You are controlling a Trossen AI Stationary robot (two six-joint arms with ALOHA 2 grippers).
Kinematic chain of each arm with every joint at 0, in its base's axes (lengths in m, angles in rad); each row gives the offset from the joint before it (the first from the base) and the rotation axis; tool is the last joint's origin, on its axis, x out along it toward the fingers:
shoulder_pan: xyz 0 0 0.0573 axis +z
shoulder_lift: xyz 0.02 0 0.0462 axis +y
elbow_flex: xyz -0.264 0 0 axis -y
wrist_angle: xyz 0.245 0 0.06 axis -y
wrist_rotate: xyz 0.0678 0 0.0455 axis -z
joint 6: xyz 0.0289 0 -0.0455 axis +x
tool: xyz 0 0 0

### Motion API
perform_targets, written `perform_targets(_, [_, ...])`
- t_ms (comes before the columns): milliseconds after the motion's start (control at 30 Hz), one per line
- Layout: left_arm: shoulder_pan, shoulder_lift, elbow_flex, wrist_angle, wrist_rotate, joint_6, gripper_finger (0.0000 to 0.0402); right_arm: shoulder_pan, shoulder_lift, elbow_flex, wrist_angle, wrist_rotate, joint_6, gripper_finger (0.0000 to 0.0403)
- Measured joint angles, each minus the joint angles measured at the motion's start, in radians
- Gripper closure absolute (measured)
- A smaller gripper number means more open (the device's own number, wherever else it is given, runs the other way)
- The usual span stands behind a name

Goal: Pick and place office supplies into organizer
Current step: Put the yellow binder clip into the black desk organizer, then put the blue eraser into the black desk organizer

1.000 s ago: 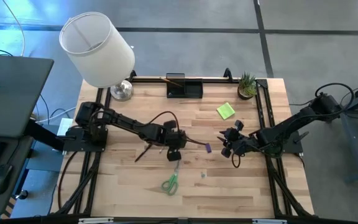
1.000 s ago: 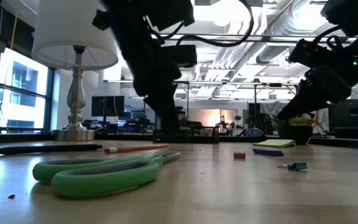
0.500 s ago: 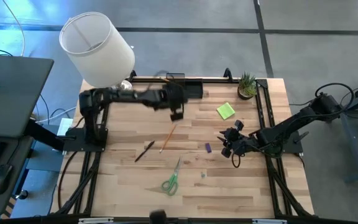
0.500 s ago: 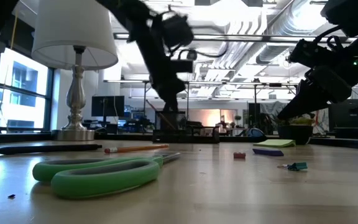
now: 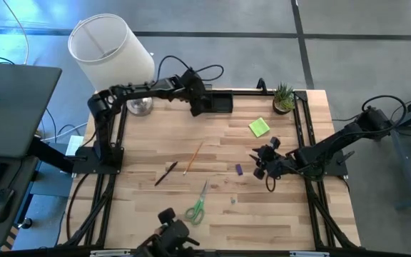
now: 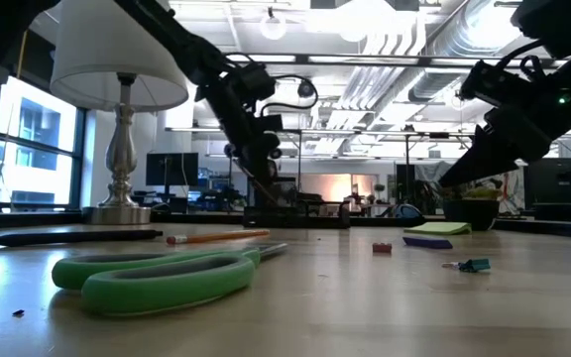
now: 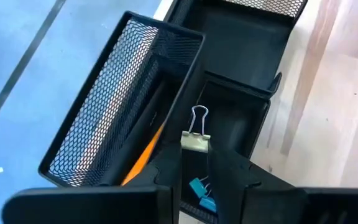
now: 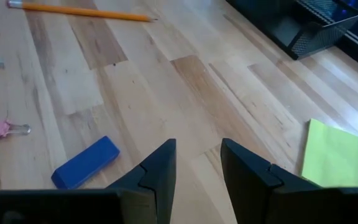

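My left gripper opens next, since the cream binder clip [image 7: 195, 142] hangs between the sides of the black organizer's section and would fall inside.
The black mesh organizer [image 5: 216, 102] stands at the table's far edge, with an orange pencil [image 7: 143, 155] and a teal clip [image 7: 201, 190] inside it. My left gripper [image 5: 197, 101] hangs over it, shut on a small cream binder clip. On the table lie an orange pencil [image 5: 193, 158], a dark pen [image 5: 165, 173], green-handled scissors [image 5: 197, 207], a purple block [image 5: 238, 170] and a lime sticky-note pad [image 5: 259, 127]. My right gripper [image 5: 260, 165] is open and hovers beside the purple block [image 8: 86, 163], touching nothing. My left gripper pinches the cream binder clip by its body [image 7: 196, 142] between the two fingertips. The clip's wire handles [image 7: 199, 115] stick out beyond the fingers. The fingers slant down from above. The clip is lifted clear, above an organizer compartment [image 7: 229, 118].
A white-shaded lamp [image 5: 113, 57] stands at the far left corner and a small potted plant [image 5: 284, 98] at the far right. A pink clip [image 8: 8, 129] and a teal clip [image 6: 472, 265] lie on the wood near the purple block. A dark object [image 5: 171, 228] shows at the near edge.
My left gripper has swung from the middle of the table, above the pencil and pen, toward the far edge, and now hangs over the organizer. The pencil and pen that its arm covered now show. My right gripper has kept still.
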Motion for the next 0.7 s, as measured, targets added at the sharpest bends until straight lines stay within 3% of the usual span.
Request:
perform_targets(333, [-0.009, 0.000, 0.000, -0.014, 0.033, -0.042, 0.0333, -0.061, 0.000, 0.000, 0.006, -0.028, 0.000, 0.0284])
perform_targets(600, [-0.007, 0.000, 0.000, -0.021, 0.045, -0.088, 0.0199, -0.085, 0.000, 0.000, 0.082, -0.033, 0.024, 0.0284])
perform_targets(700, [-0.008, -0.003, 0.000, -0.012, 0.046, -0.136, 0.0159, -0.105, 0.000, 0.000, 0.094, -0.087, 0.098, 0.0284])
